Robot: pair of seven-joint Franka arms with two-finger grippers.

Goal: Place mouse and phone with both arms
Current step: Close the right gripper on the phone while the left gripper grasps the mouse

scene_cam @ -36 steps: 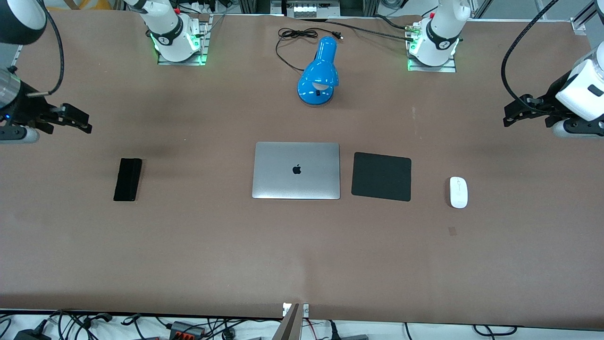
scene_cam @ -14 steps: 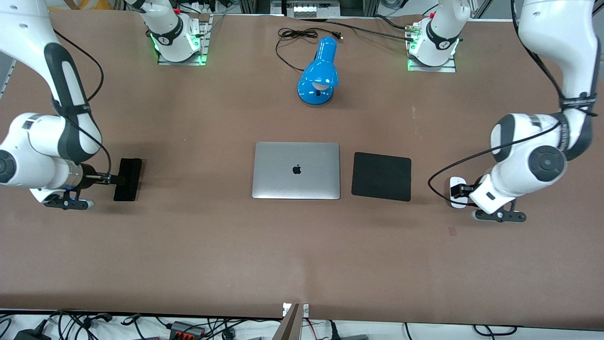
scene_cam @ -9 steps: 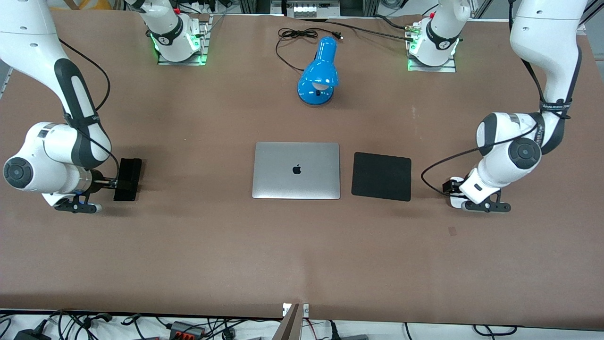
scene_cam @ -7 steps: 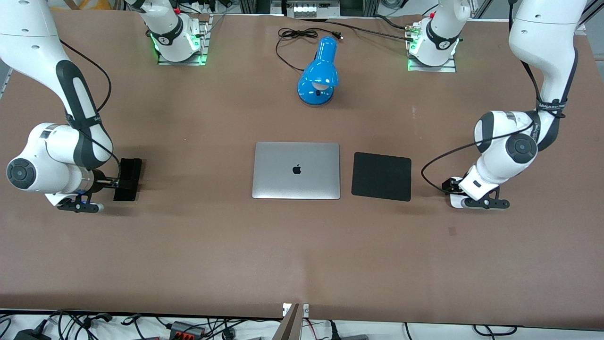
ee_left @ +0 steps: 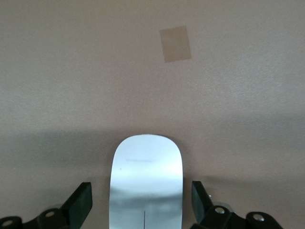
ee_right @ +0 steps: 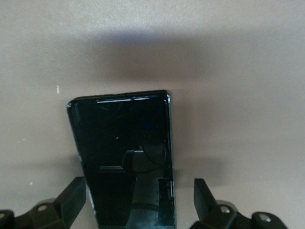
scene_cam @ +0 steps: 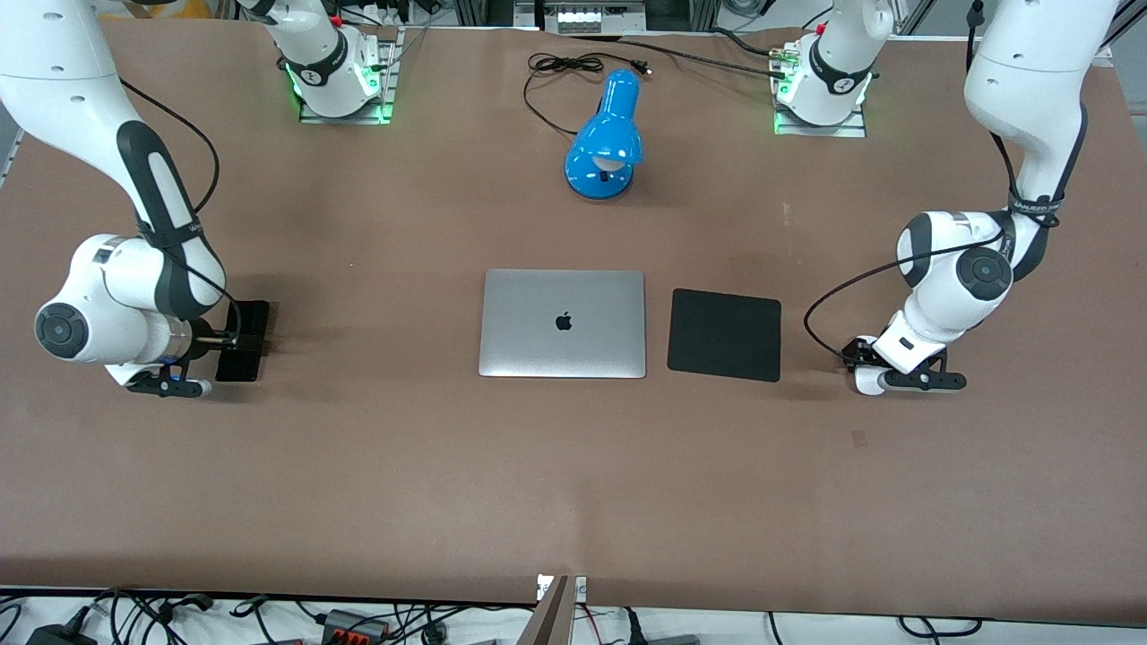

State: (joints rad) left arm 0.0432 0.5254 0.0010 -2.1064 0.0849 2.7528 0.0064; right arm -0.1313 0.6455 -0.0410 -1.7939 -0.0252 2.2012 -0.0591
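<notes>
My right gripper takes hold of the black phone by its long side edges next, to place the phone (scene_cam: pixel 254 327) beside the laptop (scene_cam: pixel 562 322).
The white mouse (scene_cam: pixel 862 383) lies on the table at the left arm's end, beside the black pad, mostly covered by the left hand. My left gripper (scene_cam: pixel 863 361) is down over it. In the left wrist view the mouse (ee_left: pixel 146 176) sits between the fingers of the left gripper (ee_left: pixel 141 193), open, with a gap on each side. The black phone (scene_cam: pixel 254 327) lies flat at the right arm's end. My right gripper (scene_cam: pixel 235 343) is low over it. In the right wrist view the right gripper (ee_right: pixel 139 188) is open, straddling the phone (ee_right: pixel 124 152) without touching it.
A closed silver laptop (scene_cam: pixel 563 322) lies mid-table with a black square pad (scene_cam: pixel 724 334) beside it toward the mouse. A blue desk lamp (scene_cam: pixel 607 134) with a loose cord (scene_cam: pixel 556 67) stands farther from the camera. A small tape mark (scene_cam: pixel 859 437) is near the mouse.
Both arms have swung in from the table ends and come down, the left hand over the mouse, the right hand over the phone. Mouse and phone lie where they were.
</notes>
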